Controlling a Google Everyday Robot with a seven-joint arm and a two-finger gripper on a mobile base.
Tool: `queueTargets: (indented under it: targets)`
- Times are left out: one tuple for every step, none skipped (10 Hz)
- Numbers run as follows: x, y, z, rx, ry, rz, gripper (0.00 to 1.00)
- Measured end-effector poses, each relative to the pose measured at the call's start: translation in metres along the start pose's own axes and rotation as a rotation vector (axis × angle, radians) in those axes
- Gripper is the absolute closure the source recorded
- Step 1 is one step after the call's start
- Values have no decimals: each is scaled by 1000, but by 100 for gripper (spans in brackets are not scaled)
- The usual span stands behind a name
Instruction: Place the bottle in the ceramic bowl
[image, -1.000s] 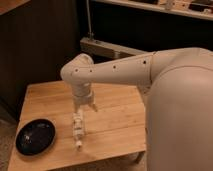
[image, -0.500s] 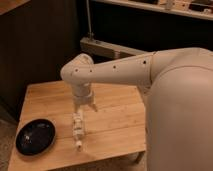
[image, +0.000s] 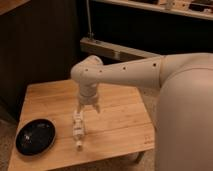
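The bottle's body near its base is the part my gripper will grab next, to place the bottle (image: 78, 129) in the ceramic bowl (image: 35, 137).
The bottle (image: 78, 129) is small, slim and whitish with a white cap. It lies on its side on the wooden table (image: 117, 117), pointing toward the front edge. The gripper (image: 86, 108) hangs from the white arm just above and behind the bottle's far end. Its fingers point down and stand apart, holding nothing. The ceramic bowl (image: 35, 137) is a shallow glossy black dish. It sits at the table's front left corner, a short way left of the bottle, with nothing in it.
The robot's large white body (image: 185, 115) fills the right side and overhangs the table's right edge. A dark wall and a metal shelf rail (image: 112, 50) stand behind the table. The floor lies beyond the front and left edges.
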Motion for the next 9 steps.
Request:
queueTargets:
  targets:
    - [-2,-7,15,-21,12,6,35]
    - [-3,-14,29,-36,23,12,35]
    - [-4,-22,42,-55,37,18,35]
    - [-5,-26,51,-74,49,23,35]
    - [-7,-30,71,-138,84,38,35]
    - [-7,-32,79,-179,101,45,35]
    - [-8,-36,92,-263,130,62,35]
    - [-9,-33,100,-322,152,67,35]
    - [-12,-21,114,-408,199,63,35]
